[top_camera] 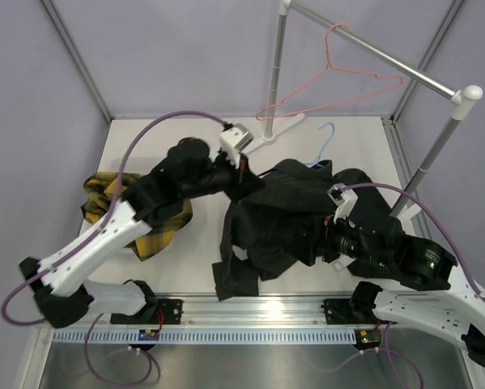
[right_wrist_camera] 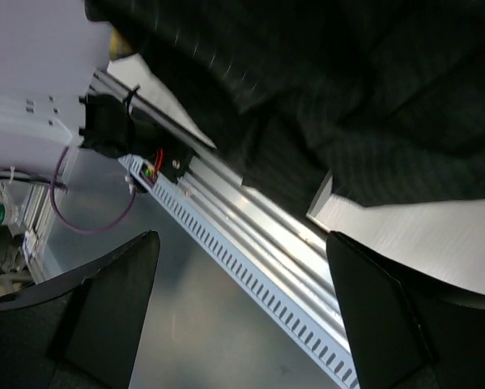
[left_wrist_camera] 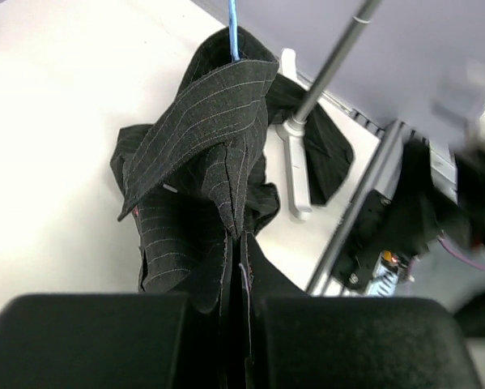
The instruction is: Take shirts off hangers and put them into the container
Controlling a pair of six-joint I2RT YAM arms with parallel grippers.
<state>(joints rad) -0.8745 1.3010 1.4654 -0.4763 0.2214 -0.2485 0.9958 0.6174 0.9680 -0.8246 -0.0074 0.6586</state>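
The robot's right gripper should next grab the hanger by the base of its hook, which pokes out of the collar, to draw the light blue hanger (top_camera: 326,142) from the shirt.
The black striped shirt (top_camera: 282,203) lies bunched at the middle of the table, with the light blue hanger (top_camera: 326,142) still poking from its collar (left_wrist_camera: 233,32). My left gripper (top_camera: 240,180) is shut on a fold of this shirt (left_wrist_camera: 202,146), the cloth pinched between its fingers (left_wrist_camera: 242,267). My right gripper (top_camera: 313,243) hovers at the shirt's near edge (right_wrist_camera: 372,97), open (right_wrist_camera: 242,267), with only the rail of the arm bases showing between its fingers. The yellow plaid shirt (top_camera: 157,233) lies crumpled at the left under my left arm. The container is hidden.
The pink hanger (top_camera: 339,81) hangs bare on the metal rail (top_camera: 388,57) at the back right. The rack's white foot (top_camera: 278,126) and its right post (top_camera: 436,154) stand close to the black shirt. The slotted aluminium rail (right_wrist_camera: 250,235) runs along the near edge.
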